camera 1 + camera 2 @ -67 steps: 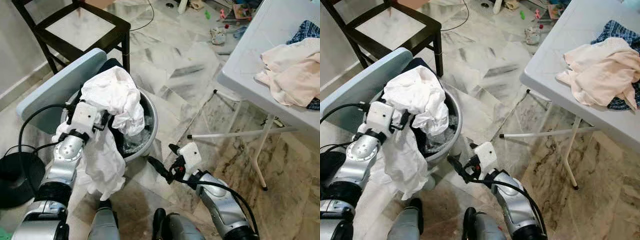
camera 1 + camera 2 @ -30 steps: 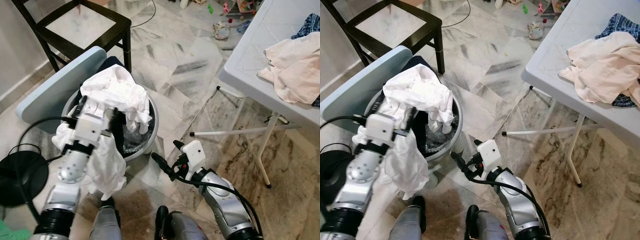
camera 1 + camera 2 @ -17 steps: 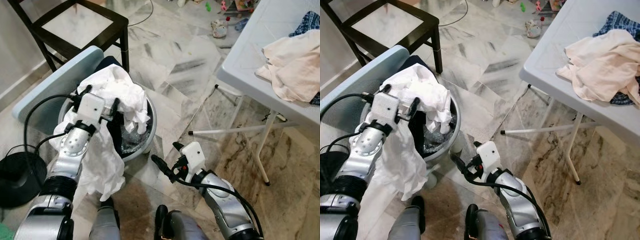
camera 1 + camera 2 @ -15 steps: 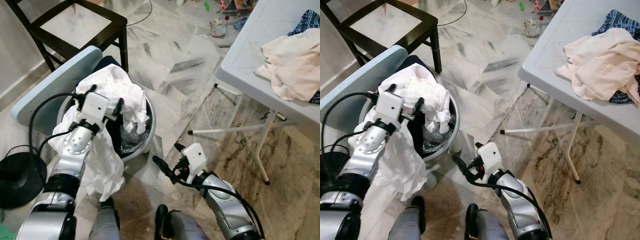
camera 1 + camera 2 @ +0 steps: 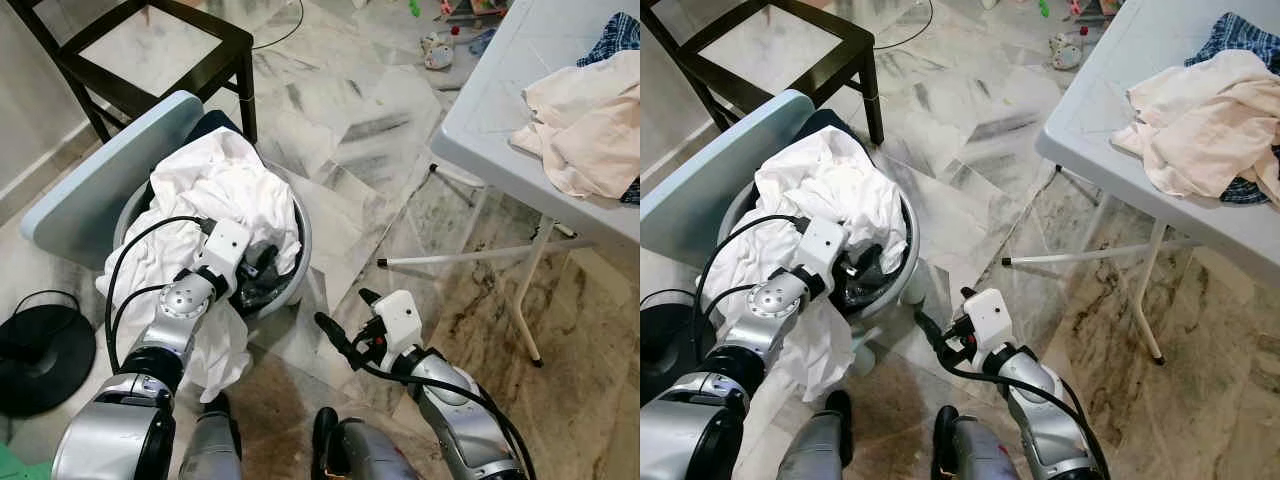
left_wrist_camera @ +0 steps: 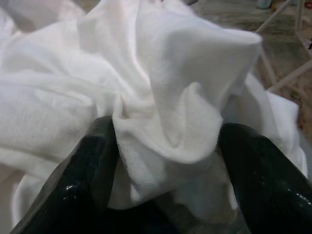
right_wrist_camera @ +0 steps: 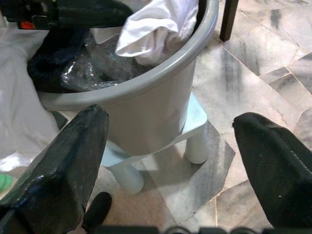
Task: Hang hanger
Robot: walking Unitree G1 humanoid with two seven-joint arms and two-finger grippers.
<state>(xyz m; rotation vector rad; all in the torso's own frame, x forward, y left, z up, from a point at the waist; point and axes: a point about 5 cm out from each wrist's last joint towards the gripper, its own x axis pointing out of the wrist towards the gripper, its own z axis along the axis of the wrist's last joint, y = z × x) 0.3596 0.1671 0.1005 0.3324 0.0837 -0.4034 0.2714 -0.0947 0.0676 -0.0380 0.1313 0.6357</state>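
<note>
The white cloth (image 6: pixel 165 97) lies slack in a heap, so the robot's left gripper next needs to pick it up by the raised fold (image 6: pixel 168 139) between its fingers.
A white cloth (image 5: pixel 215 185) is heaped over a grey bucket (image 5: pixel 303 245) on a pale blue stool to my front left, with one end trailing down the bucket's near side. My left gripper (image 5: pixel 262 272) reaches into the bucket's near edge. In the left wrist view its black fingers (image 6: pixel 87 165) stand on either side of a fold of the white cloth (image 6: pixel 165 97), closing on it. My right gripper (image 5: pixel 348 322) hovers low over the floor just right of the bucket (image 7: pixel 146 112), open, with nothing between its fingers.
A pale blue board (image 5: pixel 100 170) leans behind the bucket, and a black chair (image 5: pixel 150 60) stands beyond it. A white folding table (image 5: pixel 490 100) with a pink cloth (image 5: pixel 585 105) stands to the right, its legs (image 5: pixel 522 300) reaching the floor. A black round base (image 5: pixel 40 350) lies at left.
My left gripper has dropped from the top of the cloth heap down into the bucket's near side, and the cloth has hardly moved. The right gripper has hardly moved.
</note>
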